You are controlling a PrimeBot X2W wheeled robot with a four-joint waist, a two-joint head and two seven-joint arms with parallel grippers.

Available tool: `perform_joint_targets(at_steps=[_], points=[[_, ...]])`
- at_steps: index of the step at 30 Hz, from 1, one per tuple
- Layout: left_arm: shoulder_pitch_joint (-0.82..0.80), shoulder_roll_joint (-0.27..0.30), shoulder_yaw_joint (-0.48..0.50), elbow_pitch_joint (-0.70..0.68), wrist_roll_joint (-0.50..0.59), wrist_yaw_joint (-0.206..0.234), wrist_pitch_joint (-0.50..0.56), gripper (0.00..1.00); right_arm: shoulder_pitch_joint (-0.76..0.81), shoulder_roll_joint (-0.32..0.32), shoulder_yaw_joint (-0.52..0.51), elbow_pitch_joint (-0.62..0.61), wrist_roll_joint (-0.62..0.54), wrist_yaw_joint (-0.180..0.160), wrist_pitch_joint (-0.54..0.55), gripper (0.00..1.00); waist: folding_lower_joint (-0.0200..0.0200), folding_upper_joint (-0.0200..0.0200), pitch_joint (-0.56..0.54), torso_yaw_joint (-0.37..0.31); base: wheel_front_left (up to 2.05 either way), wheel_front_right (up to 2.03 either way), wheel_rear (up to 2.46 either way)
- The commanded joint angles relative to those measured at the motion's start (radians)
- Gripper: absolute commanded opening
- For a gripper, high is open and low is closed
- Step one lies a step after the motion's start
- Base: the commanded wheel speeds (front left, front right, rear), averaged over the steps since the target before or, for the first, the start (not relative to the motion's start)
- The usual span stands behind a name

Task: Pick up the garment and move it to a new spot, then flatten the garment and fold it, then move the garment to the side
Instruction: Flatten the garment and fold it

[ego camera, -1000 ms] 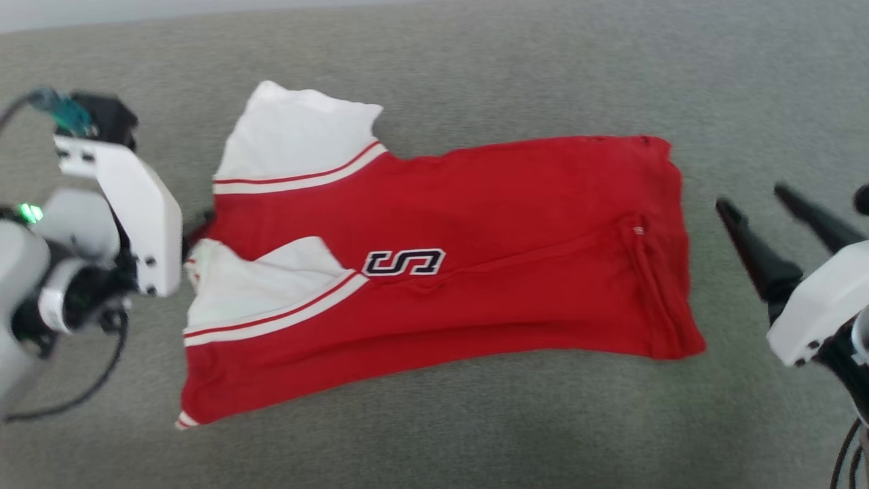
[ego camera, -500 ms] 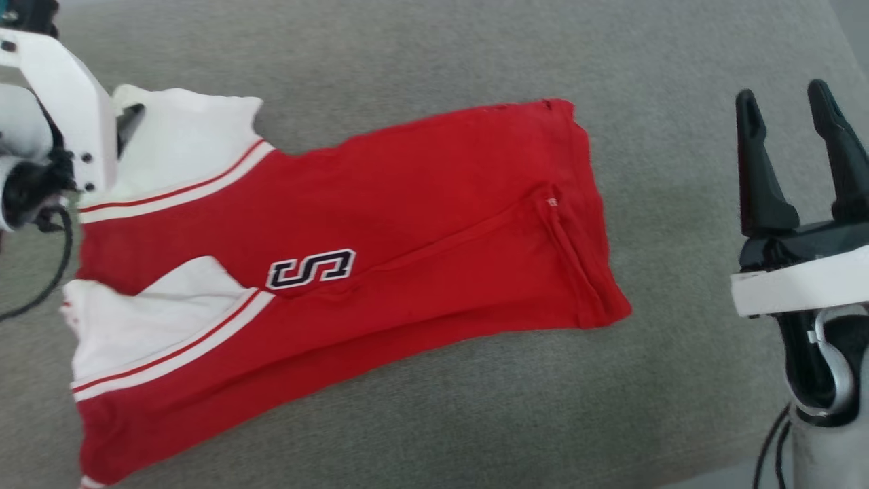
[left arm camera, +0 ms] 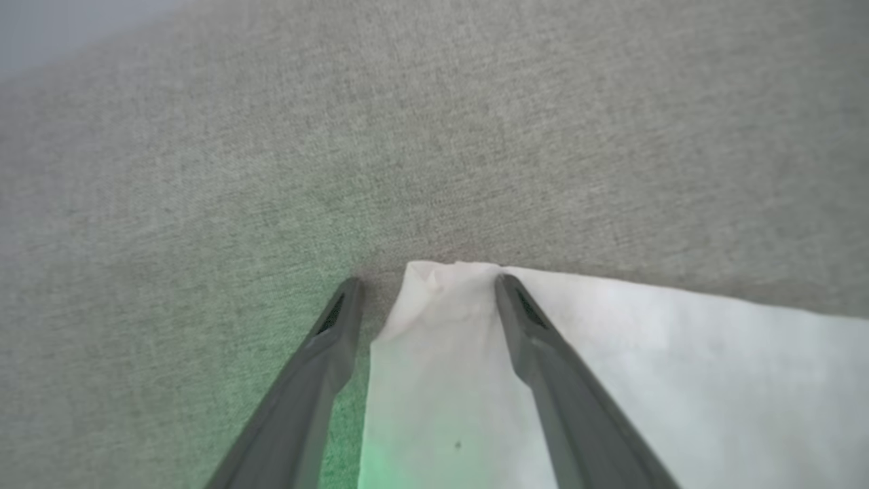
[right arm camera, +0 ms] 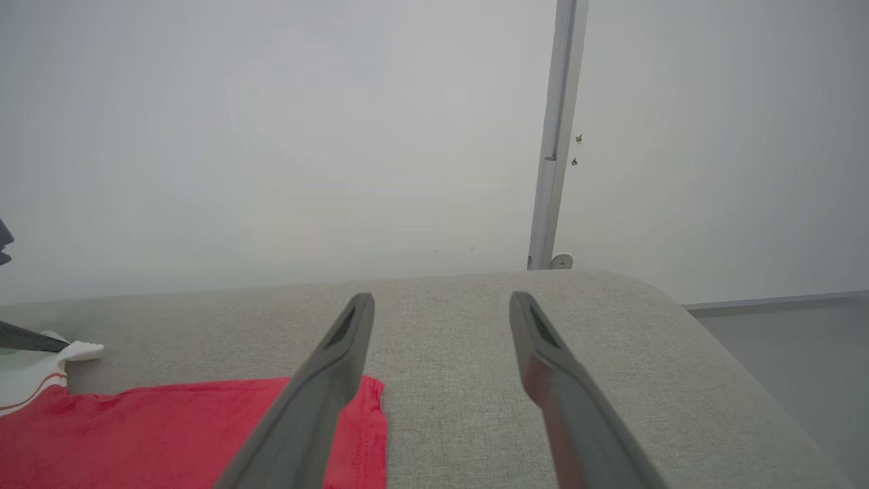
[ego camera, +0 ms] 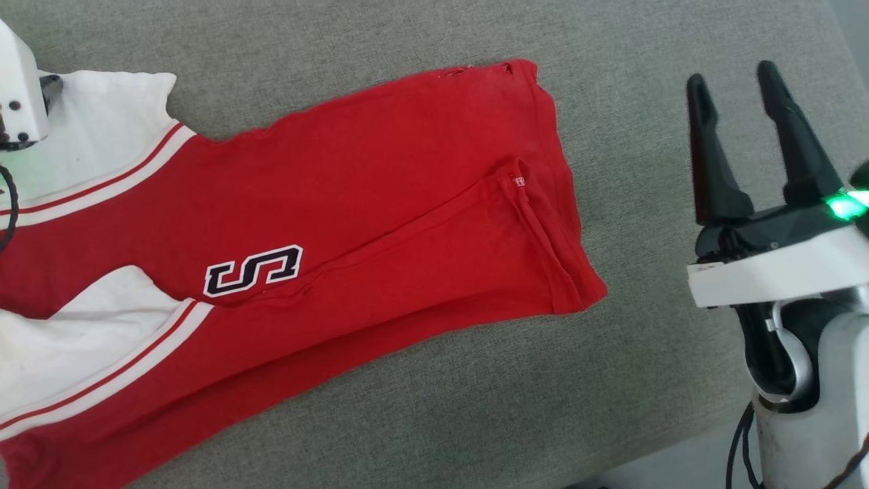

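I need to grab the jersey by its far white sleeve corner (left arm camera: 432,286) with my left gripper next, where the edge of the sleeve puckers up. The jersey's red body is lying flat on the cushion.
The garment (ego camera: 380,176) is a red jersey with white sleeves and a black, white-outlined "S". It lies folded lengthwise on the grey cushion (ego camera: 645,380), neck end towards the left. My left gripper (left arm camera: 428,282) is open, low over the far white sleeve (left arm camera: 679,380), with the sleeve's corner between its fingers. Its white housing (ego camera: 17,95) shows at the head view's top left. My right gripper (ego camera: 734,75) stands open and empty to the right of the garment's hem, apart from it. In the right wrist view the right gripper (right arm camera: 442,297) points past the hem (right arm camera: 204,428).
The cushion's right end curves down (right arm camera: 679,319) to a grey floor (right arm camera: 781,326). Its front edge runs at the head view's lower right (ego camera: 679,455). Behind stand a white wall and an upright pole (right arm camera: 558,136).
The head camera has swung, sliding the whole picture left. My left gripper has gone from the neck to the far sleeve's corner. My right gripper has turned its fingers upright, away from the hem.
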Motion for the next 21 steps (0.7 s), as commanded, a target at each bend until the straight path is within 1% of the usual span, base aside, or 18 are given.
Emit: perform_joint_targets(at_steps=[1, 2, 3, 4, 6, 7, 10, 15, 17, 19, 21], points=[[0.039, -0.013, -0.021, 0.027, -0.006, 0.003, 0.025, 1.00, -0.007, -0.003, 0.002, 0.005, 0.004, -0.001, 0.005, 1.00, 0.0000, -0.0001, 0.003, 0.001, 0.00, 0.00, 0.00], [0.047, -0.023, -0.024, 0.044, -0.014, 0.004, 0.047, 1.00, -0.016, -0.009, 0.009, 0.007, 0.011, -0.001, 0.011, 1.00, 0.0000, -0.0001, 0.006, 0.003, 0.00, 0.00, 0.00], [0.055, -0.033, -0.032, 0.058, -0.019, -0.003, 0.072, 0.58, -0.027, -0.014, 0.014, 0.015, 0.020, -0.001, 0.024, 1.00, 0.0000, -0.0001, 0.008, 0.005, 0.00, 0.00, 0.00], [0.056, -0.039, -0.036, 0.069, -0.026, -0.003, 0.090, 0.00, -0.037, -0.025, 0.026, 0.028, 0.026, -0.001, 0.040, 1.00, 0.0000, -0.0001, 0.011, 0.008, 0.00, 0.00, 0.00], [0.058, -0.054, -0.045, 0.085, -0.035, -0.005, 0.129, 0.00, -0.068, -0.041, 0.045, 0.056, 0.054, -0.001, 0.080, 1.00, 0.0000, -0.0001, 0.016, 0.016, 0.00, 0.00, 0.00], [0.051, -0.062, -0.048, 0.088, -0.037, -0.003, 0.142, 0.00, -0.088, -0.060, 0.062, 0.075, 0.058, -0.001, 0.108, 1.00, 0.0000, -0.0001, 0.018, 0.021, 0.00, 0.00, 0.00], [0.031, -0.077, -0.056, 0.091, -0.029, -0.007, 0.165, 0.00, -0.166, -0.100, 0.119, 0.137, 0.097, -0.001, 0.185, 1.00, 0.0000, -0.0001, 0.026, 0.036, 0.00, 0.00, 0.00], [-0.007, -0.111, -0.058, 0.089, -0.023, -0.014, 0.163, 0.00, -0.327, -0.193, 0.244, 0.293, 0.158, -0.001, 0.366, 1.00, 0.0000, -0.0001, 0.037, 0.063, 0.00, 0.00, 0.00], [-0.022, -0.125, -0.060, 0.094, -0.017, -0.015, 0.154, 0.00, -0.397, -0.206, 0.296, 0.353, 0.196, -0.001, 0.436, 1.00, 0.0000, -0.0001, 0.039, 0.074, 0.00, 0.00, 0.00], [-0.033, -0.137, -0.058, 0.099, -0.018, -0.016, 0.148, 0.00, -0.461, -0.231, 0.343, 0.417, 0.210, -0.001, 0.504, 1.00, 0.0000, -0.0001, 0.042, 0.084, 0.00, 0.00, 0.00], [-0.045, -0.151, -0.058, 0.104, -0.018, -0.021, 0.141, 0.00, -0.517, -0.237, 0.382, 0.484, 0.238, -0.001, 0.560, 1.00, 0.0000, -0.0001, 0.043, 0.093, 0.00, 0.00, 0.00]])
